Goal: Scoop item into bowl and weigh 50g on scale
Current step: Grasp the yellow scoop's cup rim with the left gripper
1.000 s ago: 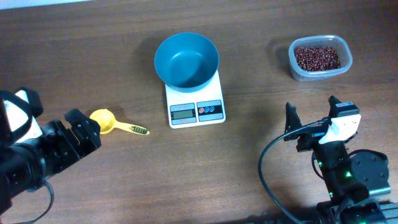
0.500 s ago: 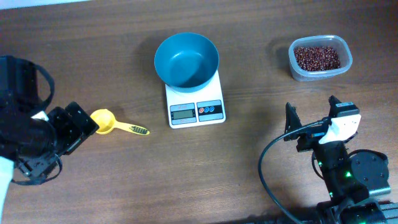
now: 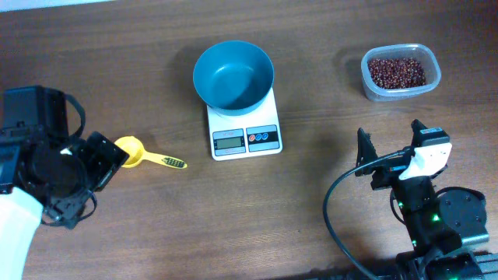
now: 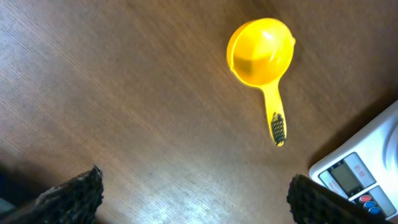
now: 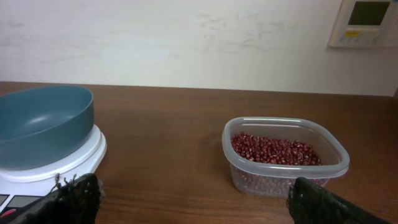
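My left gripper grabs the yellow scoop by the rim of its cup [image 3: 121, 143] [image 4: 244, 28] next. The scoop's handle then stays free for handing to my right gripper.
The teal-blue bowl [image 3: 233, 75] stands empty on the white scale [image 3: 244, 134], whose display and buttons face the front; both also show in the right wrist view, the bowl [image 5: 43, 124] on the scale [image 5: 56, 163]. The red-brown beans [image 3: 396, 71] fill a clear tub [image 3: 430, 74] at the back right, seen too in the right wrist view [image 5: 273, 152]. A yellow scoop [image 3: 138, 154] lies left of the scale, also in the left wrist view [image 4: 262, 59]. My left gripper [image 3: 105, 155] is open and empty just left of the scoop. My right gripper [image 3: 389, 148] is open and empty, in front of the tub.
The wooden table's surface [image 3: 311, 202] runs to a pale wall [image 5: 186, 37] behind. The scale's corner [image 4: 367, 174] shows at the lower right of the left wrist view. A black cable [image 3: 334, 225] loops by the right arm.
My left arm has swung and turned over the table's left side, with its gripper staying next to the scoop's bowl. The right arm, scale, bowl and tub have not moved.
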